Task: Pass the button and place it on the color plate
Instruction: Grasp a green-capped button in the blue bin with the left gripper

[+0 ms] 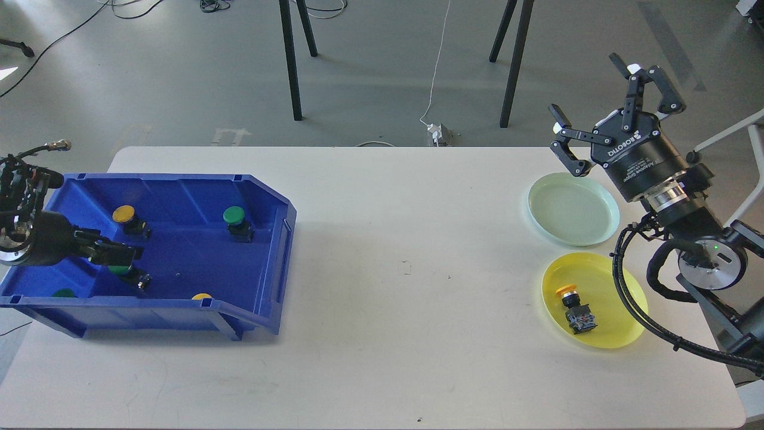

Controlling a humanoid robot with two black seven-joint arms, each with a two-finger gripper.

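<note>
My left gripper grabs its green cap (118, 269) next, since this keeps the green button's black base (137, 279) free for the handover.
A blue bin (271, 197) on the left of the white table holds several buttons: a yellow one (124, 214), a green one (234, 215), a green one (123, 270) partly under my left gripper, and two more at the front wall, green (62, 293) and yellow (202, 296). My left gripper (121, 255) reaches into the bin, open, just over that green button. My right gripper (590, 95) is open and empty, raised above the far right edge. A yellow plate (624, 325) holds a yellow-capped button (573, 306). A pale green plate (573, 209) is empty.
The table (406, 298) runs between the bin and the plates. My right arm's cables (632, 298) arc over the yellow plate's right rim. Chair and stand legs (290, 60) are on the floor behind the table.
</note>
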